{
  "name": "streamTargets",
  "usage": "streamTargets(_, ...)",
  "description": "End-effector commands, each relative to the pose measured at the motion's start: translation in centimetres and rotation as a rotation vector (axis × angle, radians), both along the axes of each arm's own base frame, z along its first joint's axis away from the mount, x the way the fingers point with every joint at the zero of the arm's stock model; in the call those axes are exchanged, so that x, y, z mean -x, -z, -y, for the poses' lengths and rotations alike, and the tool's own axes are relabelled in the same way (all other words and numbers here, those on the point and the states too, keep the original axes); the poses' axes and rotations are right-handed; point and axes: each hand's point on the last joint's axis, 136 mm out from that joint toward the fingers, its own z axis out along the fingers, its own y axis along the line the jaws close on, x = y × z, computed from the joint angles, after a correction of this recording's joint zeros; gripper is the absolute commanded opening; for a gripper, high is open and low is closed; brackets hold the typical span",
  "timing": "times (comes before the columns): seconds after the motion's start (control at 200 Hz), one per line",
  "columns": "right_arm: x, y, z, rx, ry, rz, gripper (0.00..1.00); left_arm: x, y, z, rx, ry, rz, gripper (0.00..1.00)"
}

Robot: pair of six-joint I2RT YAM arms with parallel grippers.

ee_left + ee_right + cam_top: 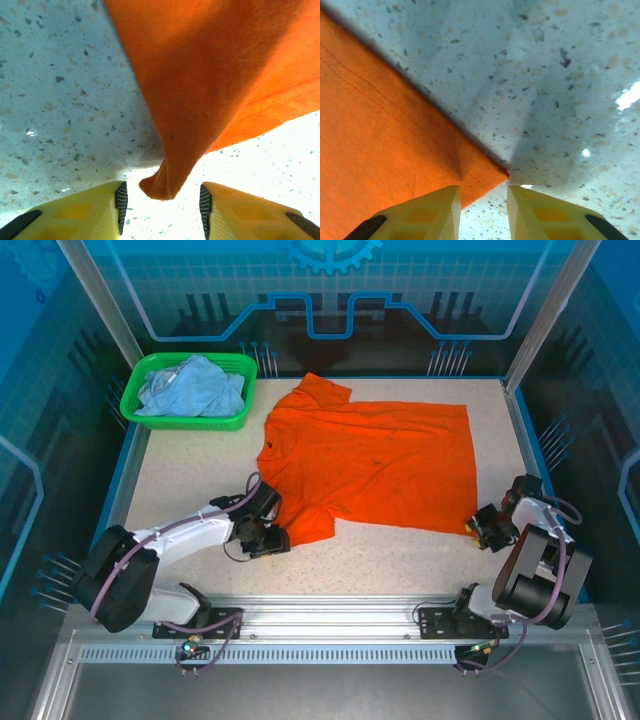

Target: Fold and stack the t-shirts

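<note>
My left gripper will next grab the orange t-shirt (375,460) by the bunched tip of its near sleeve (289,543). It will then fold that side over the t-shirt's body.
The bright orange t-shirt (375,460) lies spread flat across the middle of the table. My left gripper (270,536) sits at its near left sleeve; in the left wrist view the gripper (161,202) stands open, and a bunched tip of orange cloth (160,186) lies between the pads without touching them. My right gripper (484,528) is at the shirt's near right corner. In the right wrist view the gripper (483,212) is open, with the hem corner (490,172) just ahead of the gap. The pale blue t-shirt (195,390) lies crumpled in the basket.
The green plastic basket (134,398) stands at the back left of the speckled table (180,490). Blue walls and metal posts ring the table. A metal rail (330,615) runs along the near edge by the arm bases.
</note>
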Motion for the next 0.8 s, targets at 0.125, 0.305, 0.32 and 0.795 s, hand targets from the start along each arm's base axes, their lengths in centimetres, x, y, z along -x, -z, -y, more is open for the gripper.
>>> streamTargets(0.125,-0.2,0.8,0.5,-0.016,-0.002,-0.037,0.27,0.0,0.0,0.6,0.008,0.016,-0.019,0.39)
streamTargets(0.305,0.4,1.0,0.8,-0.002,0.032,-0.066,0.25,-0.1,0.2,0.4,-0.010,0.021,-0.019,0.32)
streamTargets(0.32,0.4,1.0,0.8,0.000,0.032,-0.066,0.25,-0.2,0.2,0.3,-0.011,0.020,-0.018,0.31)
streamTargets(0.795,0.4,0.7,1.1,0.006,0.010,-0.101,0.00,-0.6,0.5,0.3,-0.034,0.011,-0.026,0.16)
